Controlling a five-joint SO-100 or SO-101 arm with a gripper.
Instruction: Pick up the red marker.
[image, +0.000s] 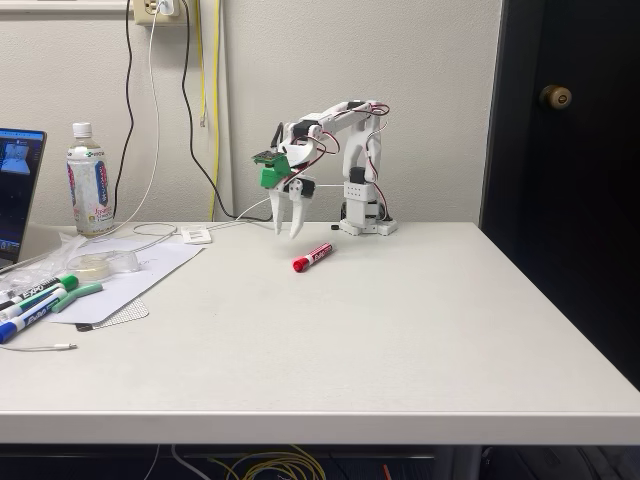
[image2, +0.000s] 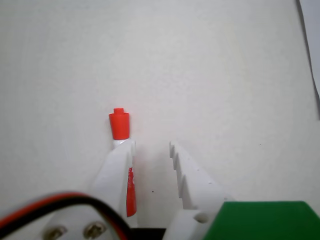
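My gripper will go to the red marker and grab its body's tail end (image: 327, 248) to lift it. Its red cap (image: 300, 265) will stay free.
The red marker (image: 313, 257) lies flat on the white table, red cap toward the front. My white gripper (image: 286, 233) hangs just above the table, a little left of and behind the marker, fingers pointing down and parted with nothing between them. In the wrist view the gripper (image2: 151, 146) is open; the marker (image2: 119, 124) lies under the left finger (image2: 116, 170), with its red cap sticking out past the fingertip and a strip of red label showing beside the finger.
At the left edge lie green-capped and blue-capped markers (image: 40, 296) on a sheet of paper (image: 130, 270), with a plastic bottle (image: 90, 182), a laptop (image: 18, 190) and cables. The arm's base (image: 365, 215) stands at the back.
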